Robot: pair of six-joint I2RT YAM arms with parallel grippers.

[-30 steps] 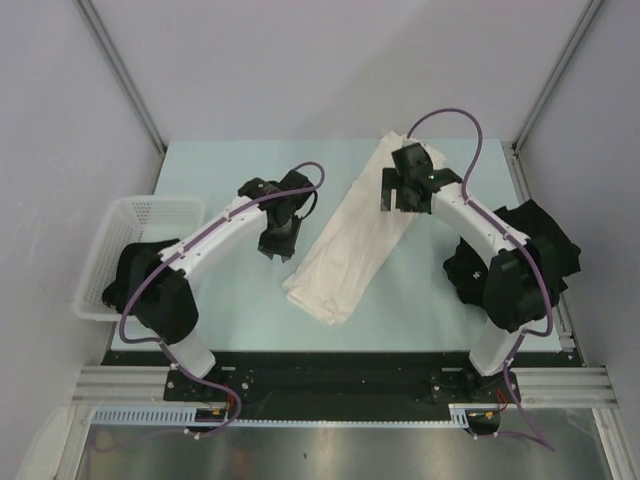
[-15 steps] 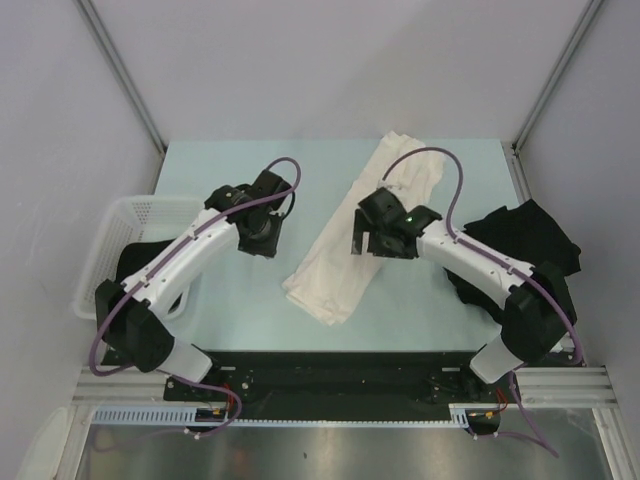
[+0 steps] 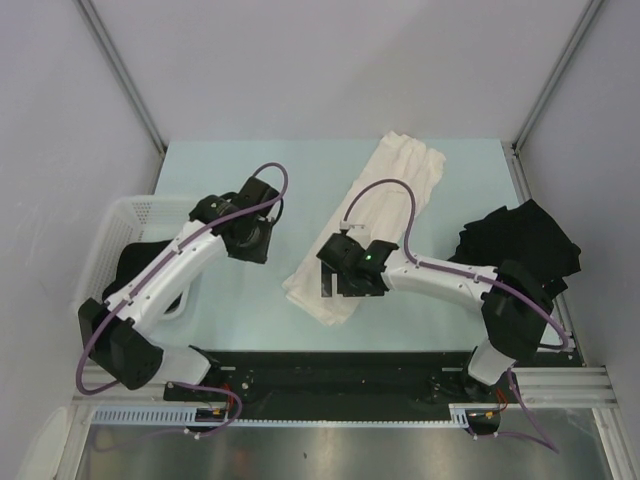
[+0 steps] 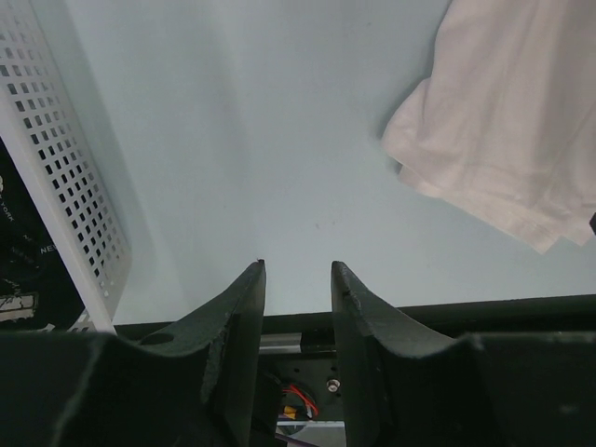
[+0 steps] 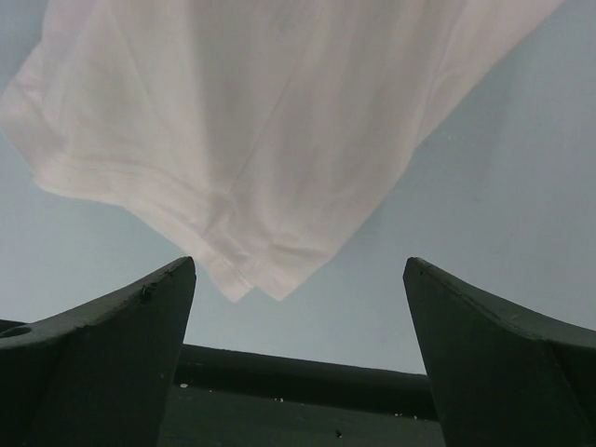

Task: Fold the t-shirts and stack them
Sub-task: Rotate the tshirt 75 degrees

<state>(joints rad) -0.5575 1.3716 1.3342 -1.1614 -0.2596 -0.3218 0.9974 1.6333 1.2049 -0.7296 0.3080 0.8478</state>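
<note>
The cream-white t-shirt [image 3: 385,205] is slanting. My right gripper will grab the t-shirt next by the corner of its near end [image 3: 335,318] to pull it straight for folding.
A cream-white t-shirt [image 3: 385,205] lies folded into a long strip, slanting from the far right of the table to its near middle. My right gripper [image 3: 336,284] hangs wide open over the strip's near end [image 5: 251,121], with nothing between its fingers [image 5: 298,270]. Left of the shirt, my left gripper [image 3: 250,240] hovers above bare table, its jaws a narrow gap apart and empty [image 4: 298,270]. The shirt's near corner [image 4: 503,112] shows at the upper right of the left wrist view. Black t-shirts [image 3: 520,240] lie heaped at the right edge.
A white mesh basket [image 3: 140,215] stands at the table's left edge [image 4: 65,186], with black cloth [image 3: 135,268] inside, partly hidden by the left arm. Grey walls close in the table on three sides. The black base rail [image 3: 330,365] runs along the near edge.
The right gripper has travelled from the shirt's far end down along the strip to its near end. The left gripper has drawn back to the left, away from the shirt.
</note>
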